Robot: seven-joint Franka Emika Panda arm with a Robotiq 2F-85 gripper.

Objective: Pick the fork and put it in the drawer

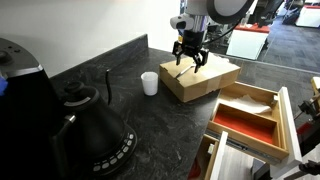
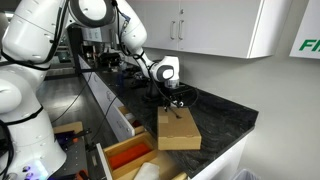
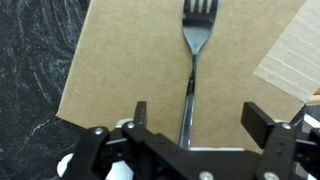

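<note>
The gripper's fingers are on either side of the fork's slim handle, with their ends down by the cardboard box's top, so it is time to close on the fork.
The fork [image 3: 194,60] is slim and silvery and lies flat on top of the brown cardboard box [image 3: 120,70], tines away from me in the wrist view. My gripper [image 3: 196,118] is open and hovers just above the fork's handle, with one finger on each side and not touching it. In both exterior views the gripper [image 1: 189,62] [image 2: 175,104] is over the box. The drawer [image 1: 250,118] is a light-wood tray with a red-orange floor, pulled open beside the box; it also shows in an exterior view [image 2: 128,155].
A white cup [image 1: 149,83] stands on the dark speckled counter near the box. A black kettle [image 1: 90,130] sits in the foreground. The counter's edge runs by the open drawer. White cabinets [image 2: 210,25] hang above.
</note>
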